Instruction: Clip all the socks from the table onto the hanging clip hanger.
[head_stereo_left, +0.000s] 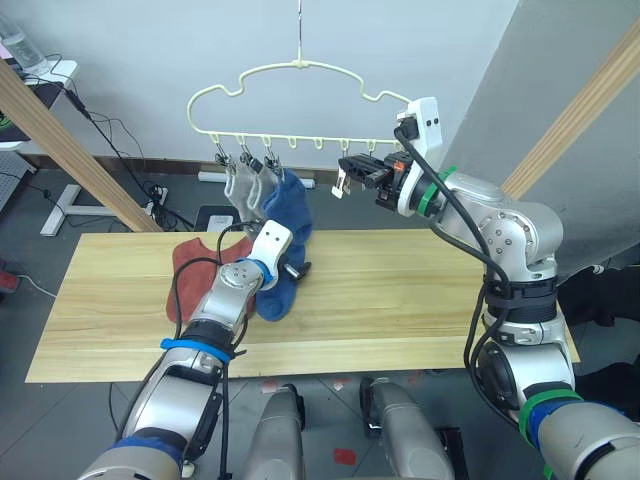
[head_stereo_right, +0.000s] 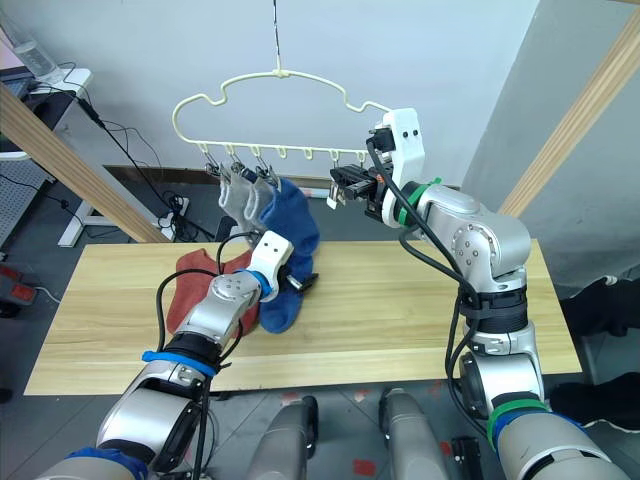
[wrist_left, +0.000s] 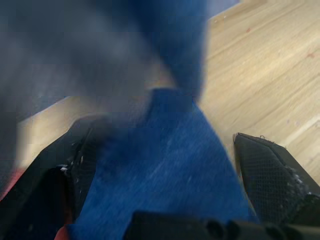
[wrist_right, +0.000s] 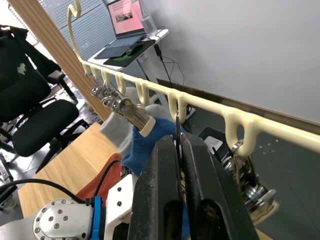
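My left gripper is going to hang the blue sock from the metal clip on the hanger, so it will grab the sock by its cuff end (wrist_left: 171, 107) next.
The pale yellow clip hanger (head_stereo_left: 300, 68) hangs above the table (head_stereo_left: 420, 290). Two light grey socks (head_stereo_left: 243, 185) hang from its left clips. Beside them a blue sock (head_stereo_left: 288, 205) hangs from a clip, and blue knit runs down to the tabletop. Whether that is one sock or two, I cannot tell. My left gripper (head_stereo_left: 296, 272) is open, its fingers spread wide around the lower blue knit (wrist_left: 165, 170). A rust-red sock (head_stereo_left: 195, 262) lies on the table behind my left arm. My right gripper (wrist_right: 177, 145) is shut on a metal clip (head_stereo_left: 345, 178) in the hanger's row.
Slanted wooden poles stand at the left (head_stereo_left: 70, 140) and the right (head_stereo_left: 580, 105) of the table. Cables and a white stand (head_stereo_left: 60, 205) are on the floor behind. The right wrist view shows a black chair (wrist_right: 35, 115) and a laptop (wrist_right: 125, 15).
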